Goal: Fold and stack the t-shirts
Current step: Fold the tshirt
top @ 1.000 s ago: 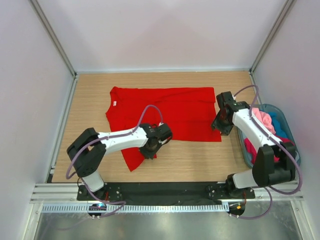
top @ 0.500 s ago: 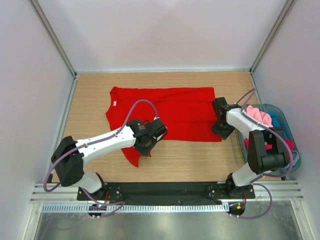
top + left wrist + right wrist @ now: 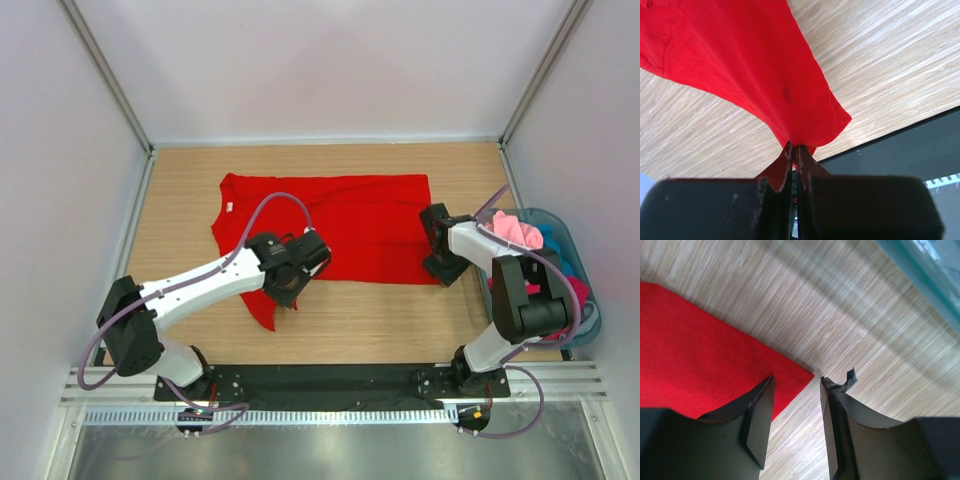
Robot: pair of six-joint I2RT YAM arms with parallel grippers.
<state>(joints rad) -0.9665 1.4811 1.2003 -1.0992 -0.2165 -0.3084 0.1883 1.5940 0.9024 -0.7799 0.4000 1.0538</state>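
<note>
The red t-shirt [image 3: 350,215] will be grabbed next by its near hem corner [image 3: 435,281] with my right gripper. Then both grippers can fold the t-shirt's near side over.
A bright red t-shirt [image 3: 350,215] lies spread flat on the wooden table [image 3: 180,200], its white neck label [image 3: 229,207] at the left. My left gripper [image 3: 288,288] is shut on a fold of the shirt's near-left part, which hangs in a taut cone from the jaws [image 3: 795,149]. The red cloth [image 3: 740,60] rises off the wood there. My right gripper [image 3: 442,268] stands open just over the shirt's near-right corner [image 3: 802,375]. One finger is above the red cloth and the other above bare wood [image 3: 796,381]. Nothing sits between its pads.
A translucent blue-grey basket [image 3: 585,262] stands at the table's right edge [image 3: 920,270]. It holds a pink tee [image 3: 518,230], a teal one [image 3: 560,262] and a crimson one [image 3: 575,292]. White walls close in the back and sides, and a black rail runs along the near edge [image 3: 900,145].
My left gripper has risen with the red cloth in its grip. The right gripper has come down and toward me onto the shirt's near-right corner, jaws still apart.
</note>
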